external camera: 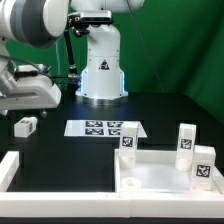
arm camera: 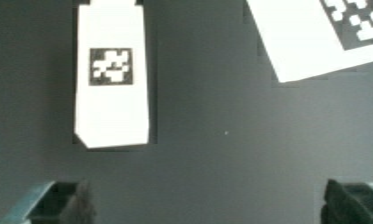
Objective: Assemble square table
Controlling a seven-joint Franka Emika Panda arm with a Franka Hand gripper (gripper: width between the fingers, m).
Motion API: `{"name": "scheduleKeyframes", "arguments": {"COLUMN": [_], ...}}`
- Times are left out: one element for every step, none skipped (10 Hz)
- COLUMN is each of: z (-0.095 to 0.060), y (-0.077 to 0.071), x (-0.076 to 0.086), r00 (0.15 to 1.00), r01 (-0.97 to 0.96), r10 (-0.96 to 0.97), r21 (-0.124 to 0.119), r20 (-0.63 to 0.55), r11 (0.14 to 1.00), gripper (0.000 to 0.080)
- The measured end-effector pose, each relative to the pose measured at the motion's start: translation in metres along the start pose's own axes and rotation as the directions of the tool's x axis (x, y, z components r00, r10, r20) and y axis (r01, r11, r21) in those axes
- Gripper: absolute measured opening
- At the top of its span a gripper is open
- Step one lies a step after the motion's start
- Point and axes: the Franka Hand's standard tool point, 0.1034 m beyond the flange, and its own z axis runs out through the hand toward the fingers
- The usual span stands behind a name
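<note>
Next, the gripper grabs the loose white leg by its tagged body, to join the leg to the white panel.
The square table's white panel lies at the front on the exterior view's right, recessed face up. Three white tagged legs stand upright on it. One loose white leg lies on the dark table at the exterior view's left. In the wrist view it is a long white piece with a tag. My gripper hangs above that leg, apart from it. In the wrist view the gripper is open and empty, with its dark fingertips wide apart.
The marker board lies flat in the middle of the table, and its corner shows in the wrist view. White border bars run along the front and left edges. The robot base stands at the back before a green curtain.
</note>
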Motion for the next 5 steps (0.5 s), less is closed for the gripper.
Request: {"name": "scheduleKeyframes", "arguments": {"z": [0.002, 0.005, 0.010, 0.020, 0.023], "y": [-0.002, -0.003, 0.001, 0.016, 0.028], "x": [0.002, 0.002, 0.002, 0.001, 0.004], "r00": [0.998, 0.993, 0.987, 0.979, 0.982], "r01": [0.001, -0.001, 0.012, 0.038, 0.042], "r10": [-0.001, -0.001, -0.015, -0.039, -0.041], "r21": [0.008, 0.017, 0.021, 0.011, -0.001], "r20": [0.065, 0.121, 0.161, 0.198, 0.183], "r11": [1.000, 1.000, 1.000, 0.999, 0.999], "gripper": [0.0649, 0.0649, 0.0649, 0.0649, 0.0649]}}
